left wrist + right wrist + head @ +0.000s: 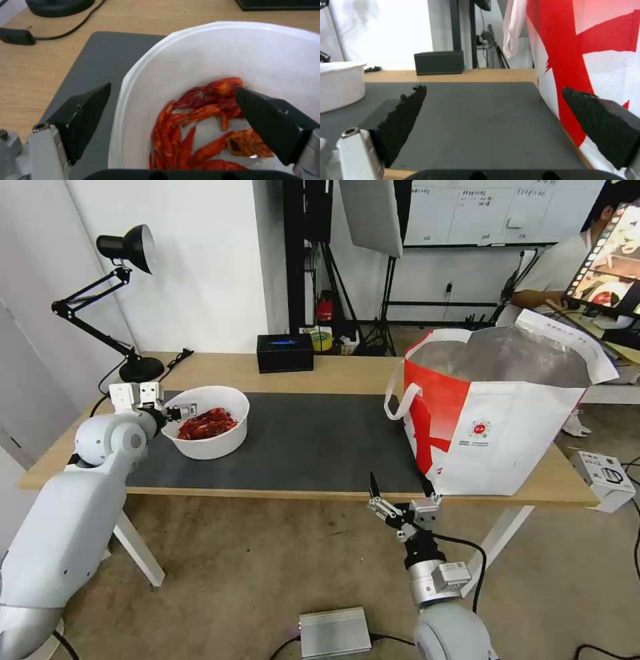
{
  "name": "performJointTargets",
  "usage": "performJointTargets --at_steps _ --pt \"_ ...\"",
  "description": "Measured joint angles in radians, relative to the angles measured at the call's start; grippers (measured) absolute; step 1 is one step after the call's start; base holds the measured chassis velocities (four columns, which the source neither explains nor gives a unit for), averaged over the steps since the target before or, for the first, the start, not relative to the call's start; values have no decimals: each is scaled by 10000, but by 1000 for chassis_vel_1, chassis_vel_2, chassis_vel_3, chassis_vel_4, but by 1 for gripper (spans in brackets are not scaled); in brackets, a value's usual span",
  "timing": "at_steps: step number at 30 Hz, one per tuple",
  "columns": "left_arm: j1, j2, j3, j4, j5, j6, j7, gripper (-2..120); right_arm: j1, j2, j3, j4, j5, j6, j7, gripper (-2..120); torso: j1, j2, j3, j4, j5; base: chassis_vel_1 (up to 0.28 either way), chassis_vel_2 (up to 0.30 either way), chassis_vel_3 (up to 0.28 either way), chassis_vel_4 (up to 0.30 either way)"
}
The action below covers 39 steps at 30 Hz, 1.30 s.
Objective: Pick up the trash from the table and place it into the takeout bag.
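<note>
My left gripper grabs the bowl by its thin rim (pixel 165 427) next, since the bowl's round body spreads wider than the gripper's open fingers.
On the dark mat's left end sits the trash: a white bowl (pixel 208 445) of red shells (pixel 205 424). My left gripper (pixel 181 411) is open at the bowl's near-left rim. In the left wrist view the left gripper (pixel 173 88) straddles that rim (pixel 133 82): one finger (pixel 83 112) is outside over the mat, the other (pixel 266 117) is inside above the shells (pixel 200 112). The white and red takeout bag (pixel 507 433) stands open at the table's (pixel 333 373) right end. Open and holding nothing, my right gripper (pixel 400 492) hangs at the front edge, just left of the bag (pixel 586 50).
A black desk lamp (pixel 127 247) stands at the back left corner with its cable (pixel 66 30) on the wood. A black box (pixel 285 352) sits at the back middle. The mat (pixel 313 440) is bare between bowl and bag. A silver box (pixel 333 632) lies on the floor.
</note>
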Motion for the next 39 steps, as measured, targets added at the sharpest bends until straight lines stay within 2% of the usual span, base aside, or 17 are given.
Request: performJointTargets --at_steps 7,15,18,22,24,25,28,29,32,33,39 --pt "-91 23 190 539 283 -23 288 100 0 0 0 1 0 0 0 100 0 0 -1 1 1 0 0 0 0" --pt "15 -17 146 608 538 -41 648 99 0 0 0 0 0 0 0 100 -1 0 -1 2 2 0 0 0 0" --pt "62 -80 94 563 559 -77 710 85 0 0 0 1 0 0 0 100 -2 1 -2 2 3 0 0 0 0" --pt "95 -104 63 523 560 -86 729 76 0 0 0 0 0 0 0 100 -1 0 -2 1 4 0 0 0 0" --pt "151 -122 41 478 560 -82 758 64 0 0 0 0 0 0 0 100 -1 0 -2 2 1 0 0 0 0" --pt "151 -122 41 478 560 -82 758 64 0 0 0 0 0 0 0 100 -1 0 -2 2 1 0 0 0 0" --pt "240 -146 31 421 548 -12 804 50 0 0 1 0 0 0 0 100 0 0 2 -1 -9 0 0 0 0" --pt "240 -146 31 421 548 -12 804 50 0 0 1 0 0 0 0 100 0 0 2 -1 -9 0 0 0 0" --pt "292 -144 -7 284 555 -13 806 35 0 0 0 0 0 0 0 100 -1 0 1 -2 0 0 0 0 0" --pt "292 -144 -7 284 555 -13 806 35 0 0 0 0 0 0 0 100 -1 0 1 -2 0 0 0 0 0" --pt "426 -98 -76 4 554 -20 803 11 0 0 0 1 0 0 0 100 -1 0 0 -1 1 0 0 0 0"
